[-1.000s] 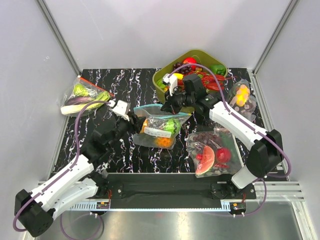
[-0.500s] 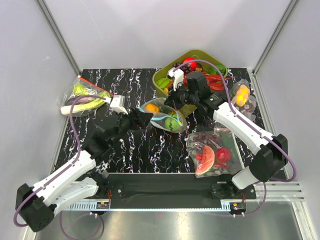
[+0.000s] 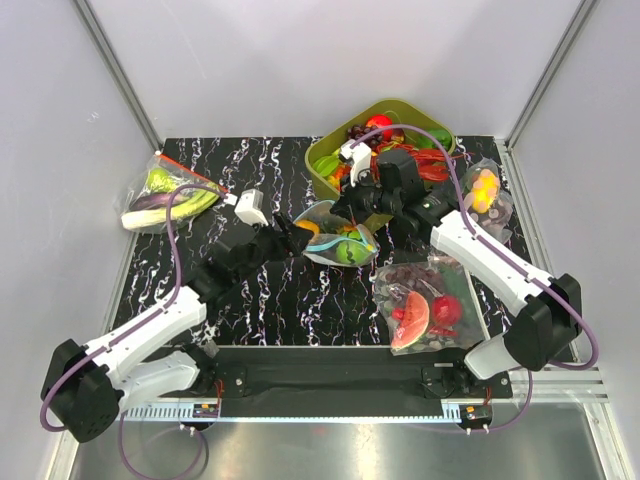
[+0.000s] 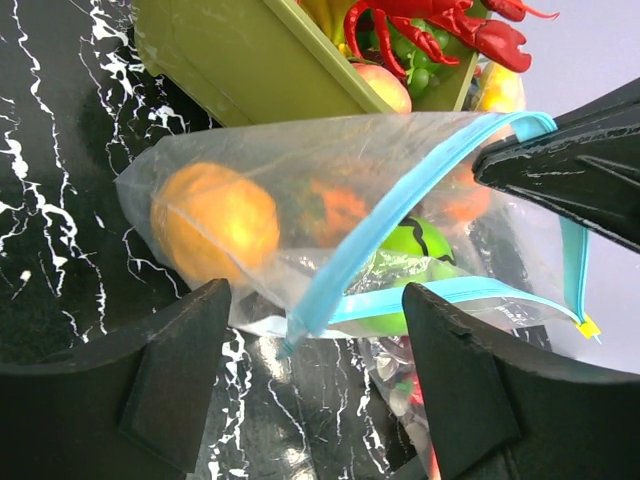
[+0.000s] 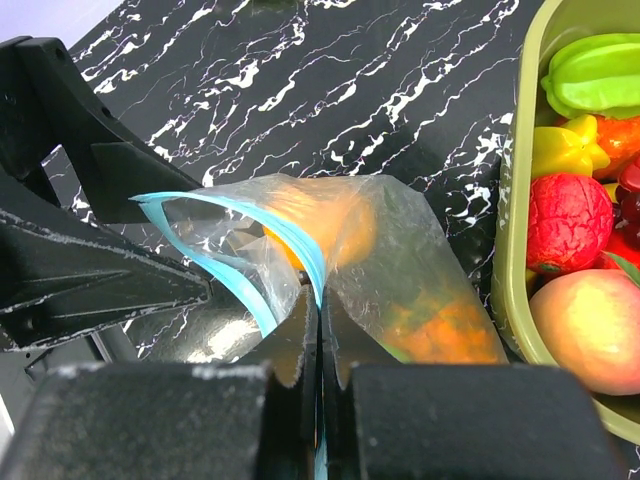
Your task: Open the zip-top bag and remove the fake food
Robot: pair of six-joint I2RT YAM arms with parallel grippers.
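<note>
I will grab the zip-top bag by the light-blue zip's near end (image 3: 309, 248) (image 4: 310, 316) with my left gripper next. That will keep the bag's opening open to remove the food.
The zip-top bag (image 3: 338, 238) is clear with a light-blue zip strip and hangs lifted above the table. My right gripper (image 3: 347, 207) is shut on the strip (image 5: 318, 275), fingers pressed flat together. The strip's two halves stand apart to the left of the pinch. Inside the bag (image 5: 400, 265) are a yellow-orange round fruit (image 4: 215, 215), a green ball (image 4: 420, 240) and an orange bumpy piece (image 5: 440, 330). My left gripper (image 4: 315, 300) is open, its jaws wide either side of the strip's lower end (image 4: 300, 322), not touching it. It shows in the top view (image 3: 292, 235) just left of the bag.
A green bin (image 3: 322, 160) of fake food with a red lobster (image 4: 440, 25) stands right behind the bag. A watermelon bag (image 3: 425, 305) lies front right, a green-vegetable bag (image 3: 165, 190) far left, and another small bag (image 3: 485, 192) at the right.
The bag has risen off the table and swung toward the bin in my right gripper. My left arm has stretched forward and right after it, and the strip has parted.
</note>
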